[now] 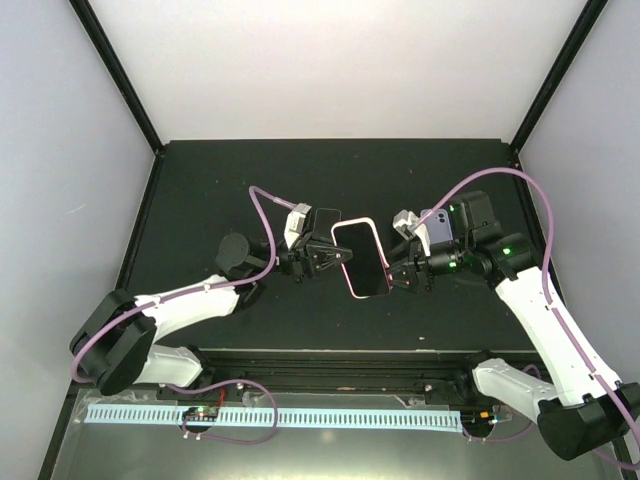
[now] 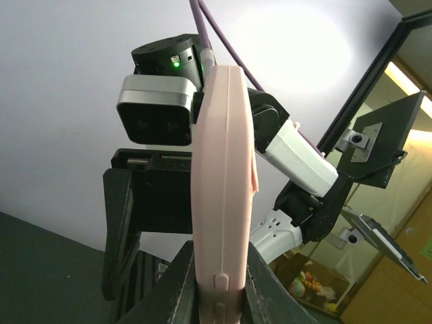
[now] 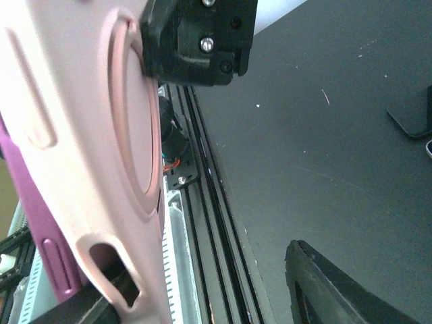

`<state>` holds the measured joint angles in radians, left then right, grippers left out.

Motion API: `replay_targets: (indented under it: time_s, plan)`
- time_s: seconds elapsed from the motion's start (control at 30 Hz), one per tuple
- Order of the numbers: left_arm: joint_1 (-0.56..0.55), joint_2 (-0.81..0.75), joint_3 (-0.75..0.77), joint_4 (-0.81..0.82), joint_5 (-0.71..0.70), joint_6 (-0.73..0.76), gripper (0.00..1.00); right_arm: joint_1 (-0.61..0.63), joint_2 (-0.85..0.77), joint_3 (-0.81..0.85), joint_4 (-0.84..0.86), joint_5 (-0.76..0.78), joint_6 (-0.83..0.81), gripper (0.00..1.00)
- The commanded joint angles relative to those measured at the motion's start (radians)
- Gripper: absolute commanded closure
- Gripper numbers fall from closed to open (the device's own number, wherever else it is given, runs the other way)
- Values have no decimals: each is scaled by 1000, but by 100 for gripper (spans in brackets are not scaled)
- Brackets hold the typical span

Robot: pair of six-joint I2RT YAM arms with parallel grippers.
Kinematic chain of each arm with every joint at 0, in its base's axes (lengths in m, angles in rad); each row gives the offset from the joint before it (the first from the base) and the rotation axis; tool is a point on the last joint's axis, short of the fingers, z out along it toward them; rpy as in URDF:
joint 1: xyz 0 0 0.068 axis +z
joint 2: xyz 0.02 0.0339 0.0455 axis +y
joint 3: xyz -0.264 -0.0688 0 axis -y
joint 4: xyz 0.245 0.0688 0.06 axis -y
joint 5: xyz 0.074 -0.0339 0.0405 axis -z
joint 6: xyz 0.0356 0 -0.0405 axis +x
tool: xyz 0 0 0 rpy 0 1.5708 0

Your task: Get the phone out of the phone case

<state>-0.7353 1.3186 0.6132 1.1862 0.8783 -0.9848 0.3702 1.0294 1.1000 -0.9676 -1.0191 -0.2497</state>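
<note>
My right gripper is next going to grab the pink phone case by its side edge at the cutout (image 1: 382, 256), to hold it while my left gripper takes the phone (image 1: 361, 258) out.
The phone (image 1: 362, 262), screen up, sits in its pink phone case (image 1: 345, 243), held above the dark table between both arms. In the left wrist view the case (image 2: 223, 169) stands edge-on, and my left gripper (image 2: 221, 266) is shut on its lower end. My right gripper (image 1: 405, 272) is at the case's right edge, its jaws standing apart. The right wrist view shows the case's back (image 3: 88, 135) against the left finger, with the other finger (image 3: 337, 290) well clear of it. A purple phone edge (image 3: 30, 216) with a side button shows behind the case.
The black table (image 1: 330, 170) is bounded by a ribbed metal rail (image 3: 202, 202) at the near edge. A black round joint (image 1: 235, 248) is part of the left arm. A dark flat thing (image 3: 412, 115) lies on the table farther off.
</note>
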Motion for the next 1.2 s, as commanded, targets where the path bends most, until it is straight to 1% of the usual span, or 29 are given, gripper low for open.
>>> replay_targets:
  time_s: [0.0,0.07,0.13,0.2,0.27,0.3,0.37,0.43,0.5,0.53,0.6,0.63,0.67,0.73,0.8,0.87,0.97,1.07,1.17]
  plan:
    - [-78,43,-8,-75,178,20,98,-10,19,73,264,-76,87,46]
    - [-78,42,-3,-115,170,40,98,-11,25,69,282,-91,99,46]
    - [-77,34,2,-173,141,61,98,-10,35,54,314,-103,121,51]
    - [-74,21,14,-259,80,96,98,-10,43,33,347,-104,147,62]
    - [-65,7,44,-385,-2,133,98,-11,49,0,391,-93,190,80]
    - [-61,3,65,-470,-56,157,98,-11,48,-21,417,-87,213,86]
    - [-54,1,119,-622,-156,203,98,-11,43,-80,482,-94,259,93]
    - [-51,6,171,-727,-235,232,98,-10,38,-169,567,-107,321,98]
    - [-50,10,207,-781,-312,235,94,-11,30,-246,684,-123,374,99]
    - [-50,11,216,-798,-341,233,86,-11,27,-287,738,-136,402,99]
    - [-50,4,232,-848,-408,235,62,-11,27,-350,842,-142,457,99]
    - [-51,-12,241,-888,-451,243,53,-12,29,-366,877,-141,487,99]
    - [-52,-28,246,-932,-495,256,46,-12,36,-369,889,-137,504,99]
    - [-55,-110,243,-1025,-616,295,38,-13,55,-366,892,-131,520,99]
    - [-61,-191,224,-1087,-745,334,34,-13,61,-388,928,-97,566,99]
    - [-71,-271,187,-1122,-861,357,30,-13,50,-420,960,-13,620,99]
    - [-97,-353,129,-1137,-955,392,29,-13,35,-408,918,124,635,99]
    - [-163,-360,116,-1169,-1053,447,29,-13,40,-391,881,238,689,99]
    - [-273,-299,142,-1183,-1146,539,34,-12,22,-403,848,342,756,99]
